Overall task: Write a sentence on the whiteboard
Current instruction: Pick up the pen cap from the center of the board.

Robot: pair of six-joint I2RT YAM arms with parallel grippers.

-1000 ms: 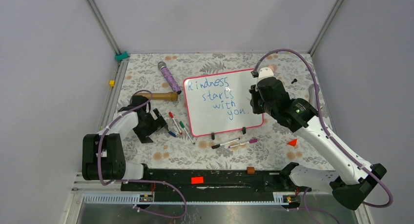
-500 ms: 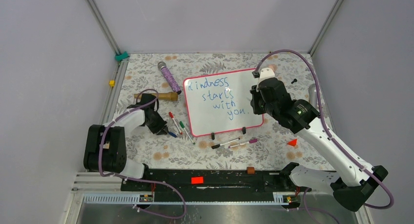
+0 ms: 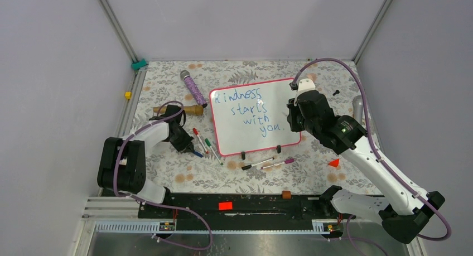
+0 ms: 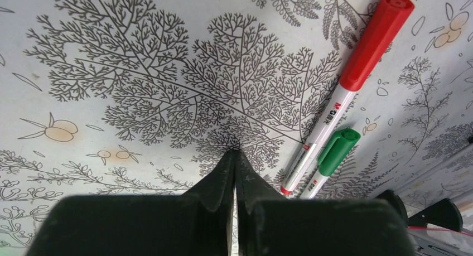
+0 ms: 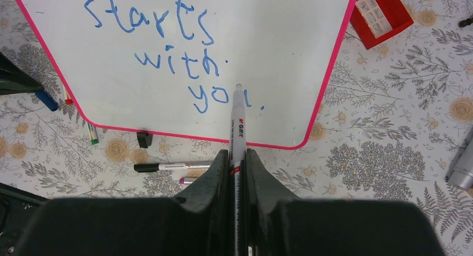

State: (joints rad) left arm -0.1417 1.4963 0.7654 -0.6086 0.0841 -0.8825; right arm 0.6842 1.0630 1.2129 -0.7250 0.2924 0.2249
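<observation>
The blue cap [image 3: 198, 154] is beside my shut left gripper, near the red-capped marker [image 3: 199, 140]. The gripper reopens next, then moves over the blue cap to grab it.
The whiteboard [image 3: 279, 100] lies flat on the flowered tablecloth, pink-rimmed, with "Kindness starts with you." in blue. In the right wrist view the whiteboard [image 5: 279, 44] fills the top. My right gripper [image 5: 237, 151] is shut on a white marker [image 5: 237, 122], whose tip sits over the "u" of "you"; contact with the board cannot be told. From above, the right gripper [image 3: 291, 117] hangs over the board's right edge. My left gripper [image 4: 234, 151] is shut and empty, tips close to the cloth, left of a red-capped marker [image 4: 357, 72] and a green-capped marker [image 4: 334, 153].
Left of the board lie a purple patterned cylinder [image 3: 193, 88] and a wooden handle [image 3: 187, 109]. A black marker [image 3: 256, 164] and a purple marker [image 3: 277, 164] lie below it beside its two black clip feet. A red tray [image 5: 382, 13] sits off the board's right corner.
The left gripper has gone from open to shut and moved right toward the red and green markers. The right arm has barely shifted, marker still held.
</observation>
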